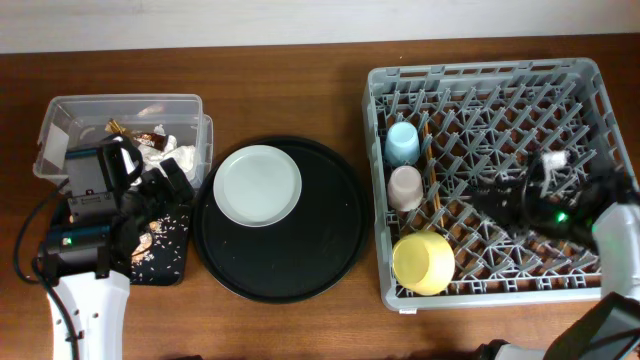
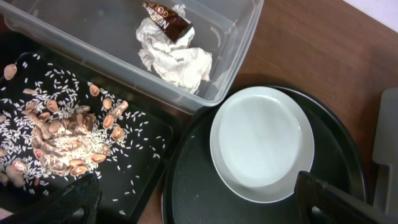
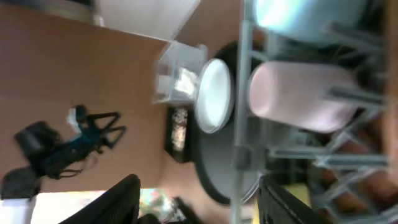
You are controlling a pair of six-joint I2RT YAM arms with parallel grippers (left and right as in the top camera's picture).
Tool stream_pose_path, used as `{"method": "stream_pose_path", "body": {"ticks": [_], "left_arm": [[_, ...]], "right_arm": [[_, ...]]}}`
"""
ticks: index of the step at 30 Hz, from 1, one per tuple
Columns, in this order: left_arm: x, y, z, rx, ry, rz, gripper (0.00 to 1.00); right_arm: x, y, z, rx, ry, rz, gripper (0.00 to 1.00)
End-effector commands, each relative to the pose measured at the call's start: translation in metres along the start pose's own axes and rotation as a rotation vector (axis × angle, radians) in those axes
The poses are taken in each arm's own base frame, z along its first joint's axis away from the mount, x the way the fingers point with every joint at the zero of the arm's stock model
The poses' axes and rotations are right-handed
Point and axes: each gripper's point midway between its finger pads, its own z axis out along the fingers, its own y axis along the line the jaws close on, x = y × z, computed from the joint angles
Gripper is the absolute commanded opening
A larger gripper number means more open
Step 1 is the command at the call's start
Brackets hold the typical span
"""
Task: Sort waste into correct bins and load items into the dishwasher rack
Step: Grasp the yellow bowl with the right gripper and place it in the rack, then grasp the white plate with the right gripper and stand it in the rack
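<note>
My right gripper grabs the pale plate's rim on the side nearest the rack next, to stand the plate upright between the rack's wires.
The grey dishwasher rack (image 1: 590, 100) holds a light-blue cup (image 1: 402, 143), a pink cup (image 1: 405, 187), a yellow bowl (image 1: 424, 262) and chopsticks (image 1: 430, 165) along its left side. The pale plate (image 1: 258, 185) lies on the big round black tray (image 1: 330, 250). The clear tub (image 1: 70, 110) holds white tissue (image 2: 174, 59) and a brown wrapper (image 2: 168, 18). The shallow black tray (image 2: 143, 130) holds food scraps (image 2: 62, 134). My left gripper (image 2: 199, 208) is open and empty, above the gap between the shallow tray and the plate (image 2: 261, 143). My right gripper (image 3: 205, 202) is open and empty over the rack, right of the pink cup (image 3: 298, 93).
The brown wooden table (image 1: 290, 90) carries everything. The tub and the shallow tray sit at the far left, the round tray in the middle, the rack at the right. Rice grains (image 2: 124, 149) are scattered in the shallow tray.
</note>
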Motion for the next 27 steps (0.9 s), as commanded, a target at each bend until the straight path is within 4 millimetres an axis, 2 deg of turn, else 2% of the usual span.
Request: {"method": "stream_pose_path", "body": {"ticks": [1, 3, 5, 6, 8, 10, 11, 13, 15, 16, 17, 20, 22, 24, 27], "left_arm": [[-0.002, 0.001, -0.002, -0.005, -0.011, 0.000, 0.99], [-0.002, 0.001, -0.002, -0.005, -0.011, 0.000, 0.99], [-0.002, 0.001, -0.002, -0.005, -0.011, 0.000, 0.99], [-0.002, 0.001, -0.002, -0.005, -0.011, 0.000, 0.99], [-0.002, 0.001, -0.002, -0.005, -0.011, 0.000, 0.99], [-0.002, 0.001, -0.002, -0.005, -0.011, 0.000, 0.99], [-0.002, 0.001, -0.002, -0.005, -0.011, 0.000, 0.99], [-0.002, 0.001, -0.002, -0.005, -0.011, 0.000, 0.99], [-0.002, 0.001, -0.002, -0.005, -0.011, 0.000, 0.99], [-0.002, 0.001, -0.002, -0.005, -0.011, 0.000, 0.99], [-0.002, 0.001, -0.002, -0.005, -0.011, 0.000, 0.99], [-0.002, 0.001, -0.002, -0.005, -0.011, 0.000, 0.99], [-0.002, 0.001, -0.002, -0.005, -0.011, 0.000, 0.99], [-0.002, 0.001, -0.002, -0.005, -0.011, 0.000, 0.99], [-0.002, 0.001, -0.002, -0.005, -0.011, 0.000, 0.99]], "right_arm": [[-0.027, 0.012, -0.006, 0.267, 0.060, -0.086, 0.57], [-0.031, 0.045, 0.016, 0.404, 0.152, -0.223, 0.54], [-0.024, 0.063, 0.044, 0.506, 0.214, -0.333, 0.49], [-0.015, 0.076, 0.073, 0.549, 0.242, -0.425, 0.49], [0.001, 0.088, 0.123, 0.614, 0.268, -0.567, 0.48], [0.019, 0.092, 0.169, 0.642, 0.297, -0.691, 0.48], [0.029, 0.090, 0.200, 0.649, 0.314, -0.759, 0.48], [0.039, 0.077, 0.246, 0.644, 0.330, -0.819, 0.48], [0.046, 0.059, 0.281, 0.631, 0.344, -0.831, 0.48], [0.049, 0.037, 0.308, 0.631, 0.349, -0.816, 0.48], [0.050, 0.021, 0.322, 0.635, 0.355, -0.813, 0.48], [0.057, -0.020, 0.351, 0.650, 0.377, -0.784, 0.47], [0.063, -0.032, 0.359, 0.646, 0.395, -0.779, 0.46], [0.072, -0.041, 0.366, 0.650, 0.415, -0.777, 0.36], [0.088, -0.058, 0.376, 0.660, 0.445, -0.766, 0.28]]}}
